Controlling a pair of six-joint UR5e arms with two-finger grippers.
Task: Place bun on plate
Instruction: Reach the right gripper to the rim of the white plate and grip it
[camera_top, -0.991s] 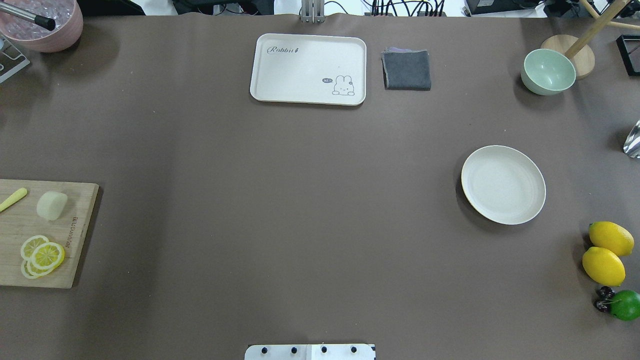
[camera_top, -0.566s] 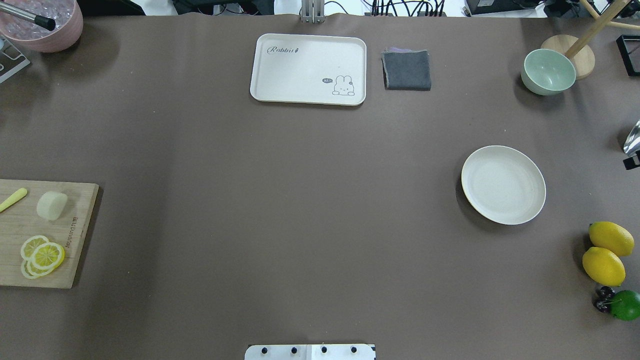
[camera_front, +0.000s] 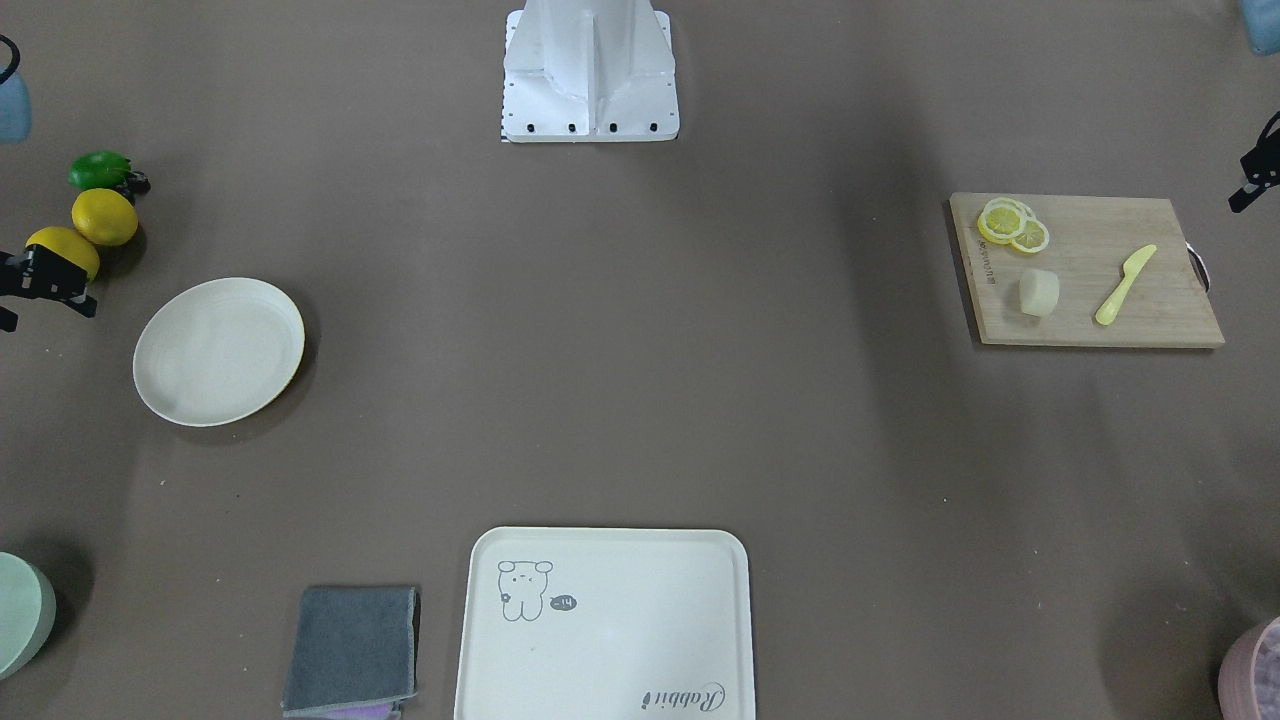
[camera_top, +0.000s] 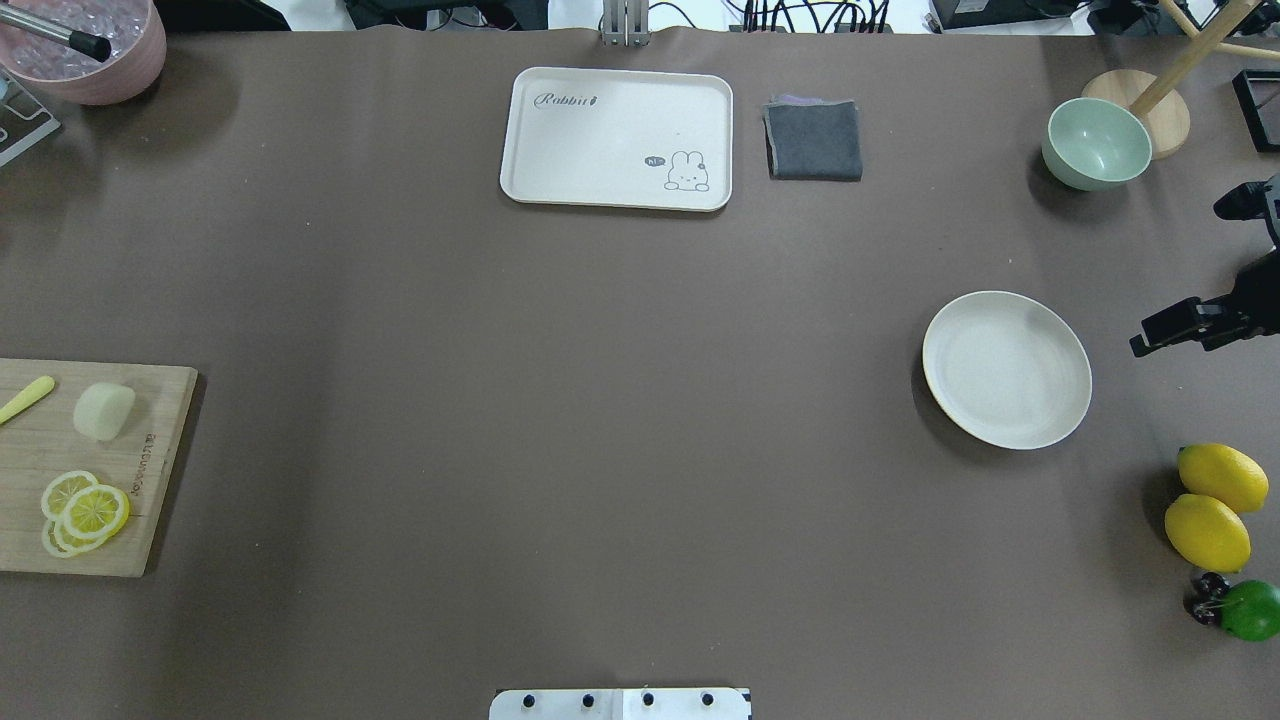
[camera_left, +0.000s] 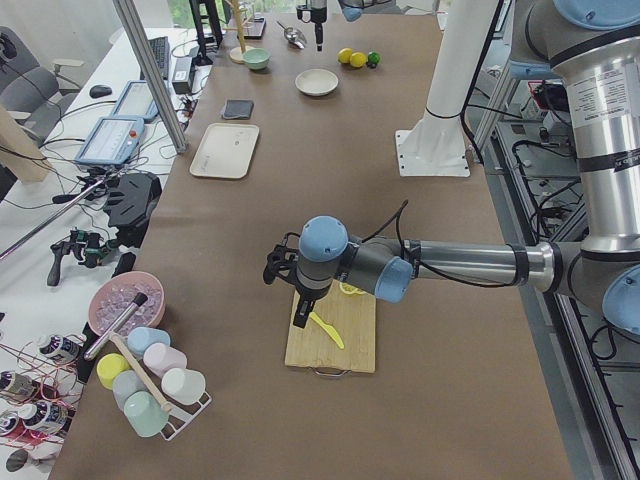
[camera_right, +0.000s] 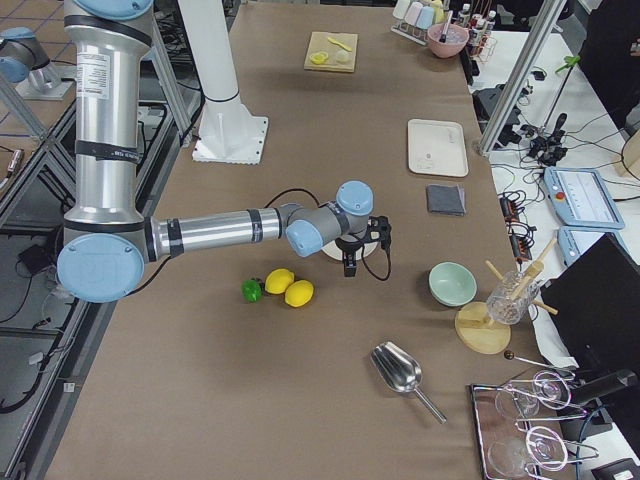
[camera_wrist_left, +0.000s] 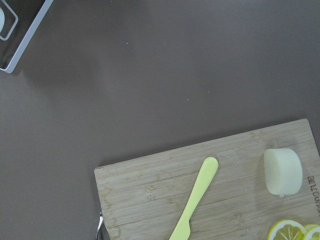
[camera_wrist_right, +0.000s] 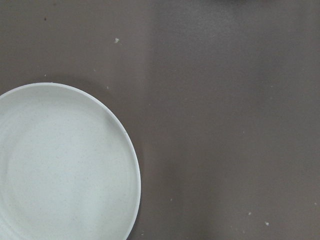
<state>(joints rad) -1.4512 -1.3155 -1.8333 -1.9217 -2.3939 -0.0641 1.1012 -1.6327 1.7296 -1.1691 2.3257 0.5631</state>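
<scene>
The plate needs to come within reach for the bun (camera_front: 1039, 293), so my right gripper should next grab the plate by its rim (camera_front: 169, 316).
The bun (camera_top: 103, 411) lies on its side on a wooden cutting board (camera_top: 150, 470) at the table's left edge, also seen as the bun (camera_front: 1039, 293) and the bun (camera_wrist_left: 283, 171). The plate (camera_top: 1006, 369) sits bare on the right, and its rim (camera_wrist_right: 131, 165) fills the lower left of the right wrist view. My right gripper (camera_top: 1179, 279) hangs just right of the plate, its black fingers (camera_top: 1185, 325) wide apart and holding nothing. My left gripper (camera_front: 1255, 180) hovers over the board's outer end near the knife. It is wide open.
Lemon slices (camera_top: 85, 512) and a yellow knife (camera_top: 27, 398) share the board. A cream tray (camera_top: 560, 150), grey cloth (camera_top: 813, 140) and green bowl (camera_top: 1096, 143) line the far side. Two lemons (camera_top: 1207, 530) and a lime (camera_top: 1250, 610) lie near right.
My right gripper has come into the overhead view from the right edge and moved left toward the plate. The bun and the plate have not moved.
</scene>
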